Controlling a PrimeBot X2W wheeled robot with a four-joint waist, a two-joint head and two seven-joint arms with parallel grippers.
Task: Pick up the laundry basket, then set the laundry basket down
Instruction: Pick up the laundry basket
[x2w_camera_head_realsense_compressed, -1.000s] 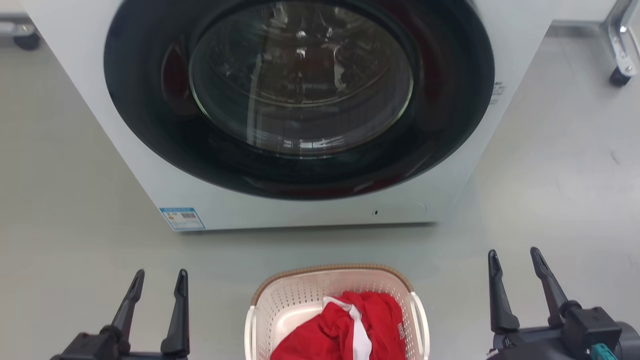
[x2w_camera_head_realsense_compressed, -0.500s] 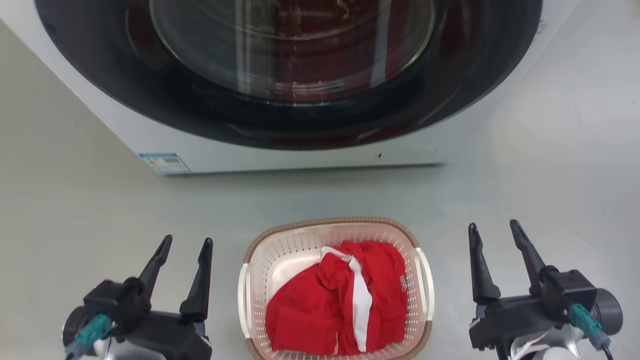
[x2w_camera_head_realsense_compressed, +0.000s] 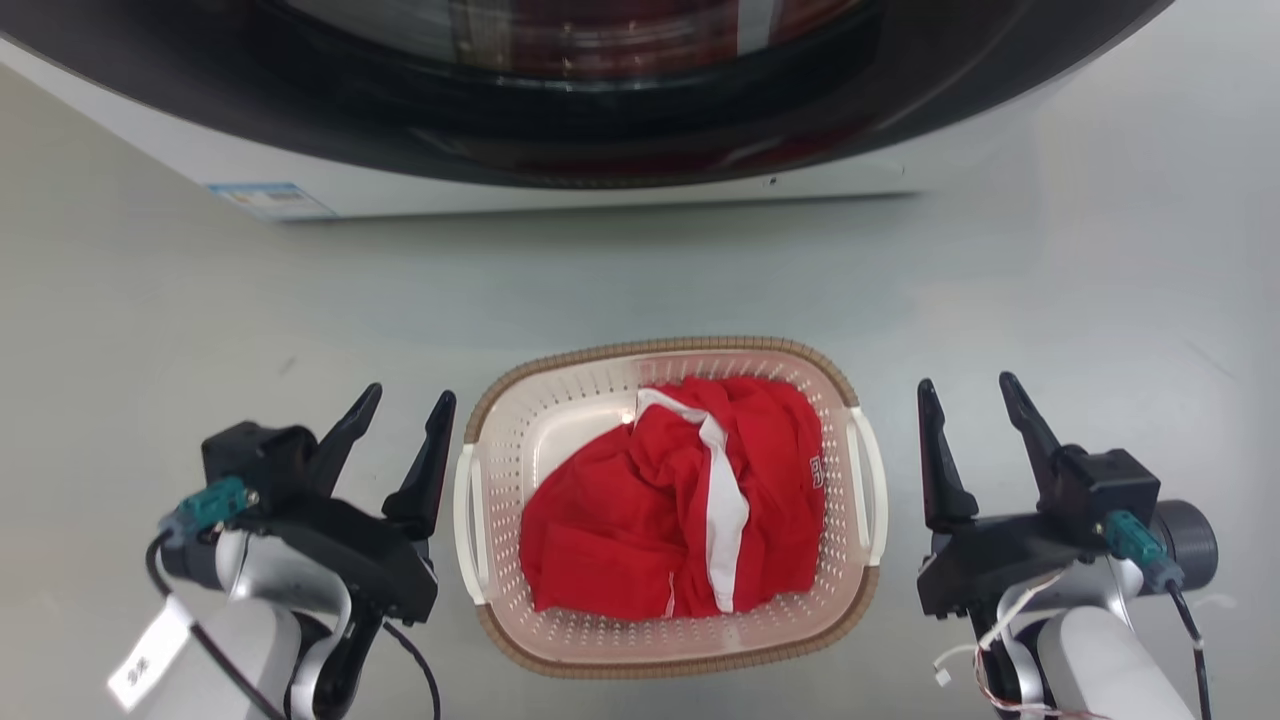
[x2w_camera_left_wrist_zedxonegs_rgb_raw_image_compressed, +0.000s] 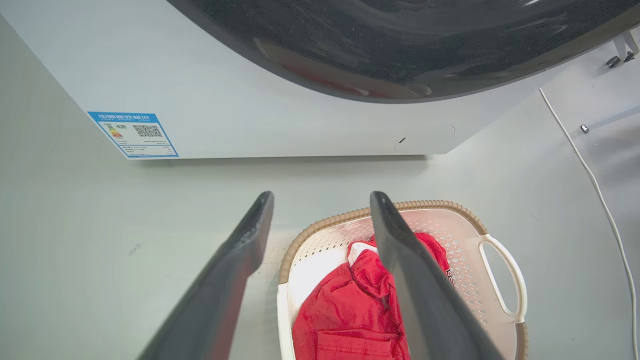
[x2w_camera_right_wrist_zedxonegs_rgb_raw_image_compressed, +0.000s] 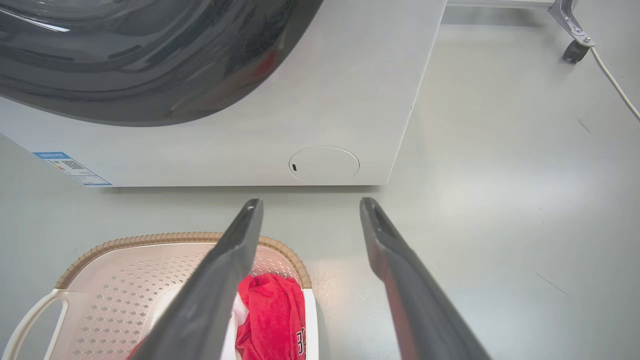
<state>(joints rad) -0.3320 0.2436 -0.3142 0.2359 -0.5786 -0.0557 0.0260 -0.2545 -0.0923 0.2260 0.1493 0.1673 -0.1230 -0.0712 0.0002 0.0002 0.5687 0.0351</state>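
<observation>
My right gripper is going to grab the laundry basket by its white side handle (x2w_camera_head_realsense_compressed: 870, 486) (x2w_camera_right_wrist_zedxonegs_rgb_raw_image_compressed: 310, 327) next, because I need to pick the basket up.
The laundry basket (x2w_camera_head_realsense_compressed: 560, 420), cream-white and perforated with a brown woven-look rim, stands on the floor in front of the washing machine. Red clothing with a white stripe (x2w_camera_head_realsense_compressed: 680, 500) fills it. My left gripper (x2w_camera_head_realsense_compressed: 408, 400) is open just left of the basket's left handle (x2w_camera_head_realsense_compressed: 463, 520), nothing between its fingers. On the other side, my right gripper (x2w_camera_head_realsense_compressed: 965, 390) is open a little right of the right handle (x2w_camera_head_realsense_compressed: 872, 480). The left wrist view shows the basket (x2w_camera_left_wrist_zedxonegs_rgb_raw_image_compressed: 450, 240) past my left gripper (x2w_camera_left_wrist_zedxonegs_rgb_raw_image_compressed: 322, 196). The right wrist view has the basket (x2w_camera_right_wrist_zedxonegs_rgb_raw_image_compressed: 125, 270) at lower left of my right gripper (x2w_camera_right_wrist_zedxonegs_rgb_raw_image_compressed: 310, 202).
The white washing machine (x2w_camera_head_realsense_compressed: 560, 195) with its dark round door (x2w_camera_head_realsense_compressed: 640, 90) rises right behind the basket. A white cable (x2w_camera_left_wrist_zedxonegs_rgb_raw_image_compressed: 595, 185) lies on the grey floor to the right, near a wheeled frame leg (x2w_camera_right_wrist_zedxonegs_rgb_raw_image_compressed: 575, 47).
The head view has tilted down, so the machine slid up the picture and the whole basket came in. Both arms now reach further up the picture and flank the basket's handles.
</observation>
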